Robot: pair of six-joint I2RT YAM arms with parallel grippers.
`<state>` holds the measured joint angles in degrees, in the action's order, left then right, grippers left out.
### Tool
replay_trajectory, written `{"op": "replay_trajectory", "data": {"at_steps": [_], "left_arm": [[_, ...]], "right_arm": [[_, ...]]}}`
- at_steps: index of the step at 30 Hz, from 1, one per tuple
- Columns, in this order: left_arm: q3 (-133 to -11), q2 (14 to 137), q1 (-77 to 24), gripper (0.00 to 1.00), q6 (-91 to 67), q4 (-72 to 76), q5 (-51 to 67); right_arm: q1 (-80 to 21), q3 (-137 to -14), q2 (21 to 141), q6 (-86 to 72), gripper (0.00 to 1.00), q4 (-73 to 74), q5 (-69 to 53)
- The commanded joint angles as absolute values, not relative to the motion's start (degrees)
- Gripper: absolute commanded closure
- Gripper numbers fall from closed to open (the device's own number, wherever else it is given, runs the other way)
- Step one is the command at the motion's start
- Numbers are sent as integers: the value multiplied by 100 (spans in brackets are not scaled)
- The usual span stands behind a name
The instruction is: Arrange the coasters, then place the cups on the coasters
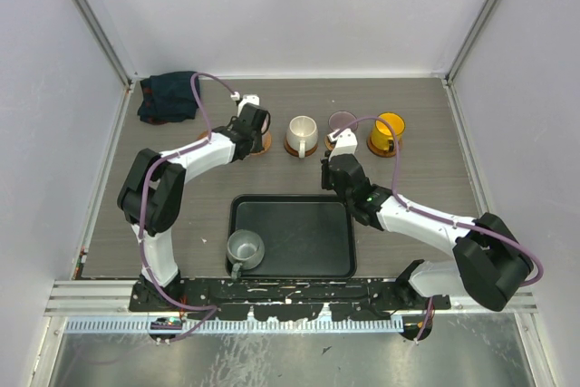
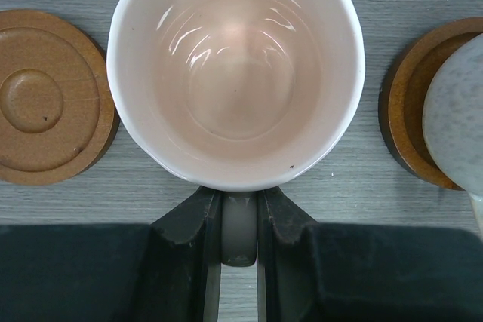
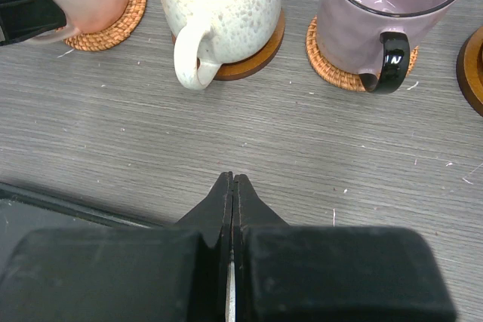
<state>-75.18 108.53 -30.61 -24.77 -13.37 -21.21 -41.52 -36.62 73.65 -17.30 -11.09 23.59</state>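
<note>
The pink cup (image 2: 235, 73) is upright with its base inside the woven coaster's edge, and it would stay there if I opened now. My left gripper needs to let go of the cup.
My left gripper (image 2: 240, 224) is shut on the handle of the pink cup (image 2: 235, 73), which is on or just above a woven coaster (image 3: 113, 13) at the back left (image 1: 263, 142). An empty brown ringed coaster (image 2: 49, 96) lies to its left. The cream-white cup (image 1: 301, 133) stands on a dark coaster (image 3: 249, 58). To its right, the mauve cup (image 3: 385, 13) stands on a woven coaster (image 3: 328, 62), and the yellow cup (image 1: 388, 131) is on a coaster too. The grey-green cup (image 1: 245, 246) stands in the black tray. My right gripper (image 3: 232, 180) is shut and empty over bare table in front of the row.
The black tray (image 1: 308, 233) lies at the near middle, between the arms. A dark bundled cloth (image 1: 168, 97) sits in the back left corner. Grey walls and metal rails close in the table on three sides.
</note>
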Motion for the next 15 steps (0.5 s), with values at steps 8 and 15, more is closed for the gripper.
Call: {"op": "replay_trajectory", "data": {"at_steps": [8,15], "left_arm": [[-7380,10574,-3059,100,-2742,-1066,-2172],[-7277,10475,-3077,93,-2742,-1213,-2320]], "right_arm": [[-4170,-3708,7361,-1748,99,-1336,2278],[-4174,-3678,7348,-1767,99,-1354,2243]]}}
